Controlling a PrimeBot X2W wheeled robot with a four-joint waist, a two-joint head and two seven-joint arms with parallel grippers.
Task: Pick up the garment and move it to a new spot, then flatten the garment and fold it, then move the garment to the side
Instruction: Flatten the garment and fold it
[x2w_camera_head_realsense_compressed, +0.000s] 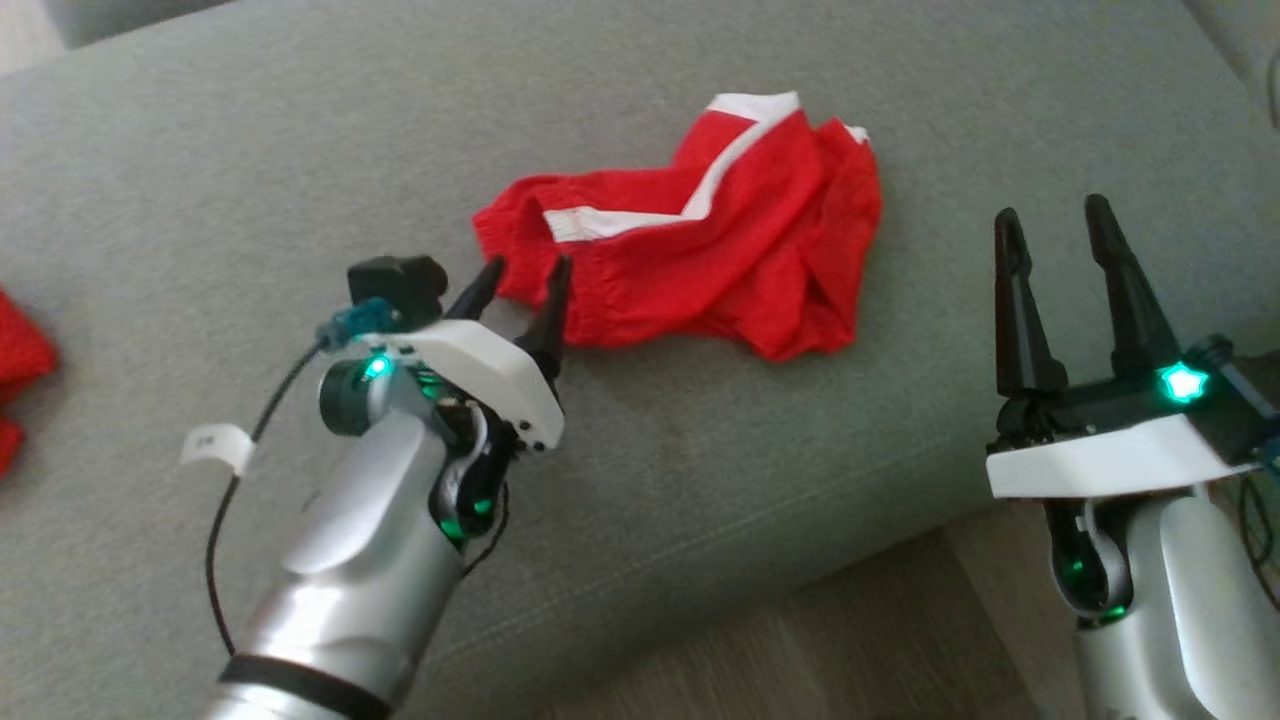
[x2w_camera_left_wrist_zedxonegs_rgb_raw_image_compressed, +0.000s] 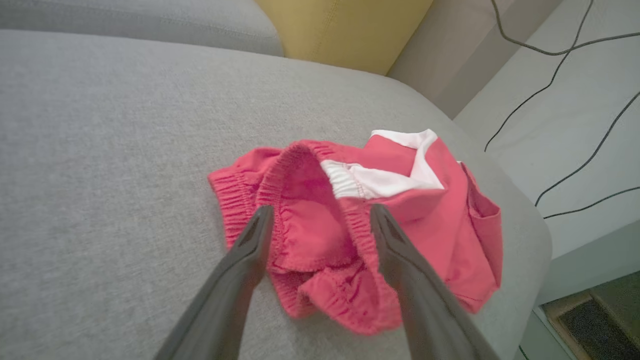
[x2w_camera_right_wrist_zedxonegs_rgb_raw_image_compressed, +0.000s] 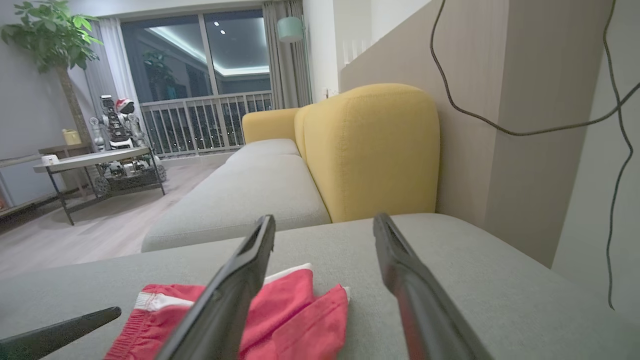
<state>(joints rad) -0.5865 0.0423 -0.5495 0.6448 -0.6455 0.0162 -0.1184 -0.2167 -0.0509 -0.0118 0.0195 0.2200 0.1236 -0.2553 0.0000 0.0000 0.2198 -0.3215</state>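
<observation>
I should next use my left gripper to grab the shorts by the bunched white band (x2w_camera_head_realsense_compressed: 581, 224), because the band curves up off the cushion (x2w_camera_head_realsense_compressed: 250, 170) while the shorts lie slack.
The garment (x2w_camera_head_realsense_compressed: 700, 240) is a crumpled pair of red shorts with white stripes, lying on the grey sofa cushion (x2w_camera_head_realsense_compressed: 250, 170). My left gripper (x2w_camera_head_realsense_compressed: 522, 274) stands open at the shorts' left end, its fingertips at the gathered waistband. In the left wrist view that waistband (x2w_camera_left_wrist_zedxonegs_rgb_raw_image_compressed: 310, 220) lies between the two spread fingers (x2w_camera_left_wrist_zedxonegs_rgb_raw_image_compressed: 250, 250). My right gripper (x2w_camera_head_realsense_compressed: 1052, 222) is open and empty, held off to the right of the shorts near the cushion's front edge. In the right wrist view the shorts (x2w_camera_right_wrist_zedxonegs_rgb_raw_image_compressed: 295, 310) lie low and left, partly behind one finger.
More red cloth (x2w_camera_head_realsense_compressed: 15, 370) lies at the cushion's far left edge. A yellow backrest (x2w_camera_right_wrist_zedxonegs_rgb_raw_image_compressed: 370, 150) rises behind the cushion, with a wall and loose black cables (x2w_camera_right_wrist_zedxonegs_rgb_raw_image_compressed: 500, 130) to the right. Wooden floor (x2w_camera_head_realsense_compressed: 820, 640) shows below the sofa's front edge.
</observation>
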